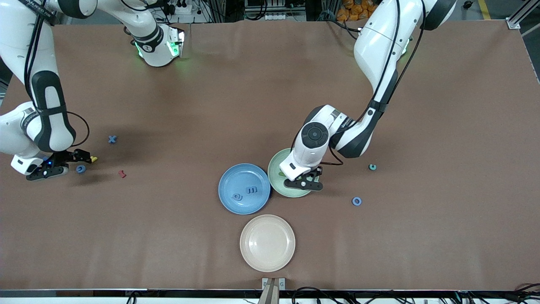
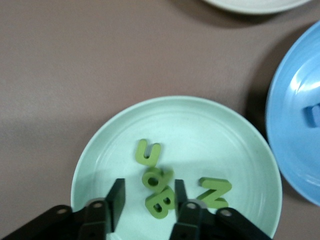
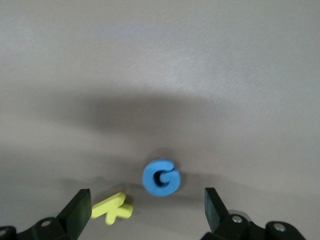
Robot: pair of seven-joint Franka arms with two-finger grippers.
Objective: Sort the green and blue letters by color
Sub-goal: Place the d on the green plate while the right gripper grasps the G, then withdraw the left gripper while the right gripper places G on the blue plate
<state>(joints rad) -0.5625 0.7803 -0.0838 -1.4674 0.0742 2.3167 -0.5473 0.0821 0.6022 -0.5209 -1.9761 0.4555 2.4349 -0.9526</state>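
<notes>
My right gripper must move about 3 cm toward the blue G and lower about 2 cm before closing on it.
My left gripper (image 1: 304, 182) (image 2: 148, 197) hangs low over the green plate (image 1: 276, 166) (image 2: 210, 135), open. A green B (image 2: 161, 202) lies loose on the plate between its fingers. A green A, U (image 2: 147, 152) and N (image 2: 215, 192) lie beside it. The blue plate (image 1: 244, 207) (image 2: 295, 125) holds two blue letters (image 1: 252, 190) (image 1: 237, 196). Toward the right arm's end, my right gripper (image 1: 78, 164) (image 3: 145, 205) is open just above the table over a blue G (image 1: 80, 169) (image 3: 161, 177). A blue X (image 1: 112, 139) lies farther back. A blue ring letter (image 1: 357, 201) and a greenish one (image 1: 372, 167) lie toward the left arm's end.
A small yellow K (image 1: 93, 159) (image 3: 112, 207) lies close to one right finger. A dark red letter (image 1: 122, 173) sits beside the G. A cream plate (image 1: 267, 242) (image 2: 255, 4) stands nearest the front camera, touching neither coloured plate.
</notes>
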